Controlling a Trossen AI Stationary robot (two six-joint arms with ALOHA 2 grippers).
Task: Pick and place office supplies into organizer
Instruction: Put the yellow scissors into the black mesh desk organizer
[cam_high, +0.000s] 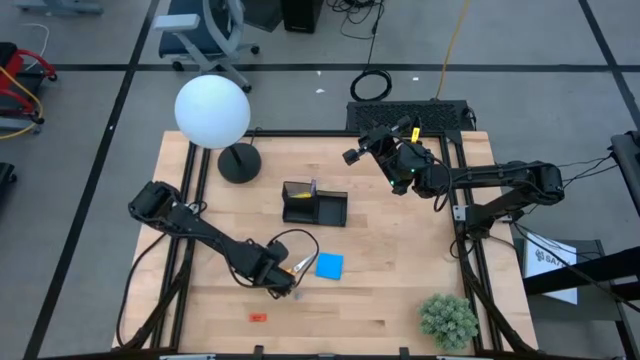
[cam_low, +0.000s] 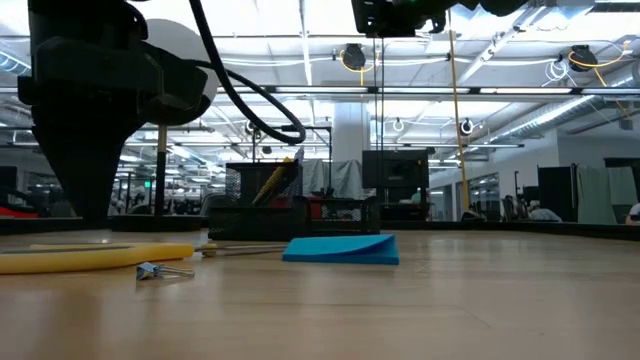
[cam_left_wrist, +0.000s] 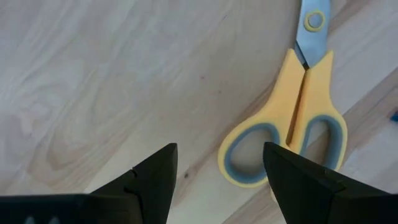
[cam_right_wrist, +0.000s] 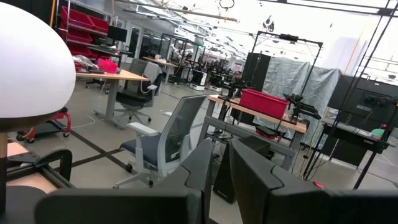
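Note:
I need to place the scissors into the organizer, so next I need to grab them with my left gripper by the rim of a yellow handle loop (cam_left_wrist: 227, 156).
Yellow-handled scissors (cam_left_wrist: 292, 118) lie flat on the wooden table, blades pointing away from my left gripper (cam_left_wrist: 217, 171). That gripper points down and stands open over the handle end (cam_high: 297, 266); one finger (cam_left_wrist: 298, 183) overlaps a handle loop in the picture, and I cannot tell whether it touches. A blue square pad (cam_high: 329, 265) lies just right of the scissors. A small red piece (cam_high: 258, 317) lies near the front edge. The black organizer (cam_high: 313, 205) stands mid-table with a yellow pen (cam_low: 275, 182) leaning in it. My right gripper (cam_right_wrist: 222, 180) hangs high over the back middle of the table, nearly closed, with nothing in it.
A white globe lamp (cam_high: 212, 110) on a black round base (cam_high: 238, 163) stands at the far left. A green plant ball (cam_high: 447, 320) sits at the near right corner. A small metal piece (cam_low: 160, 270) lies near the scissors. Bare wood spreads between organizer and pad.

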